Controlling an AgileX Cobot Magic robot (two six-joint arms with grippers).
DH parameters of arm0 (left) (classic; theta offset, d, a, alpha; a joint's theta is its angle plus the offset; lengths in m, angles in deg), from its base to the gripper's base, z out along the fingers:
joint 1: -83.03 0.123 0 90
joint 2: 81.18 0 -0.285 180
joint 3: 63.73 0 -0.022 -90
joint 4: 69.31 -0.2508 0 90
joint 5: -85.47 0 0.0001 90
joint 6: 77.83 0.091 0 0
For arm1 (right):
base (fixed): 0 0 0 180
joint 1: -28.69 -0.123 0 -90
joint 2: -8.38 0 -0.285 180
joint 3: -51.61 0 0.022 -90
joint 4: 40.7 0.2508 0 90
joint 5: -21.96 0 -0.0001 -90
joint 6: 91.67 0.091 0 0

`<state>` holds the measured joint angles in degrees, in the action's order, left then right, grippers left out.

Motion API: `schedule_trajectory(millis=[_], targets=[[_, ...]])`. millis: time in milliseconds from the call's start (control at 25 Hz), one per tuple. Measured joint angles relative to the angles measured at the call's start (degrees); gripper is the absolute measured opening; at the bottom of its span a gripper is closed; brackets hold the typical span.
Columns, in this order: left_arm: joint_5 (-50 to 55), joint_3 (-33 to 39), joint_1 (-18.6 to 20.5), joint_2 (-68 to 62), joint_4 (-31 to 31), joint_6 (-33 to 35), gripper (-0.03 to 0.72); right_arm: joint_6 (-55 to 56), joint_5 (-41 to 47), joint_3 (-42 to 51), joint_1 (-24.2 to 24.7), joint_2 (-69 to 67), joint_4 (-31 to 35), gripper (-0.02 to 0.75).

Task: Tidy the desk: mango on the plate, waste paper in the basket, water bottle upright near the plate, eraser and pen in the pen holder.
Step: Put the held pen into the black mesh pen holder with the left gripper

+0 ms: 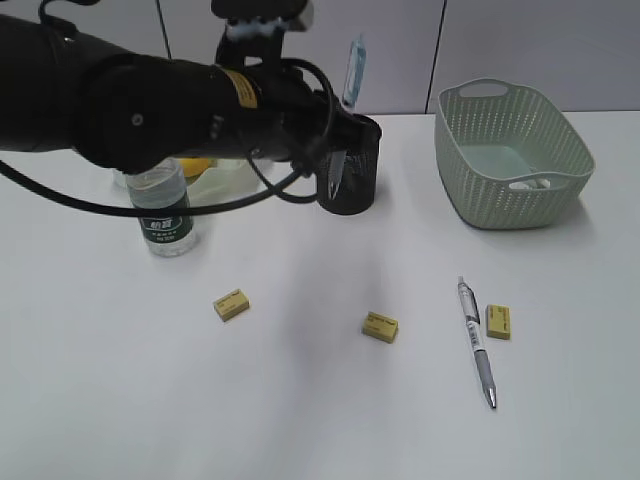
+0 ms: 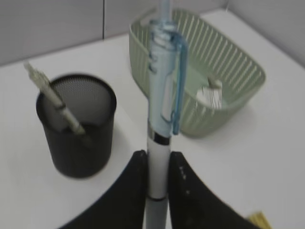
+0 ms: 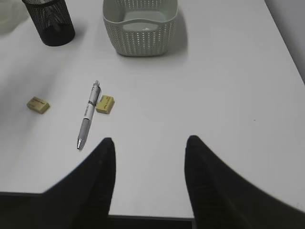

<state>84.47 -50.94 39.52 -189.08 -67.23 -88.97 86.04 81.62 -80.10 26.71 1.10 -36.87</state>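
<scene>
My left gripper should keep hold of the white pen and move it about 13 cm across, toward the holder's opening, and about 5 cm down before letting go. The pen is still beside the black mesh holder [image 1: 352, 170], short of its opening.
My left gripper [image 2: 157, 155] is shut on a white pen with a blue clip [image 2: 162, 105], held upright beside the black mesh pen holder [image 1: 352, 170], short of its opening, clip end up [image 1: 355, 62]. Another pen [image 2: 52, 100] leans inside the holder [image 2: 76, 129]. A grey pen [image 1: 477, 342] lies on the table by a yellow eraser [image 1: 498, 321]; two more erasers [image 1: 380, 326] [image 1: 231, 304] lie further left. The water bottle [image 1: 165, 212] stands upright. Behind the arm, a bit of the mango [image 1: 197, 166] shows on the plate [image 1: 232, 182]. The waste paper [image 2: 212, 93] lies in the basket [image 1: 512, 150]. My right gripper [image 3: 150, 143] is open over bare table.
My left arm [image 1: 130, 100] spans the back left of the table and hides most of the plate. The right wrist view shows the grey pen [image 3: 88, 114] and an eraser [image 3: 105, 104] ahead to the left, and the table's near edge [image 3: 152, 217] just below the fingers.
</scene>
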Motion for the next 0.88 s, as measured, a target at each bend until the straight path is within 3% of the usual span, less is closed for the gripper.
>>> schedule_trajectory(millis=[480, 880], targets=[[-34.73, -0.18, 3.92, -4.42, -0.26, 0.0, 0.099, 0.0, 0.0, 0.0, 0.0, 0.0, 0.0, 0.384], [-35.35, -10.37, 7.32, -17.2, -3.25, 0.0, 0.099, 0.0, 0.0, 0.0, 0.0, 0.0, 0.0, 0.384]])
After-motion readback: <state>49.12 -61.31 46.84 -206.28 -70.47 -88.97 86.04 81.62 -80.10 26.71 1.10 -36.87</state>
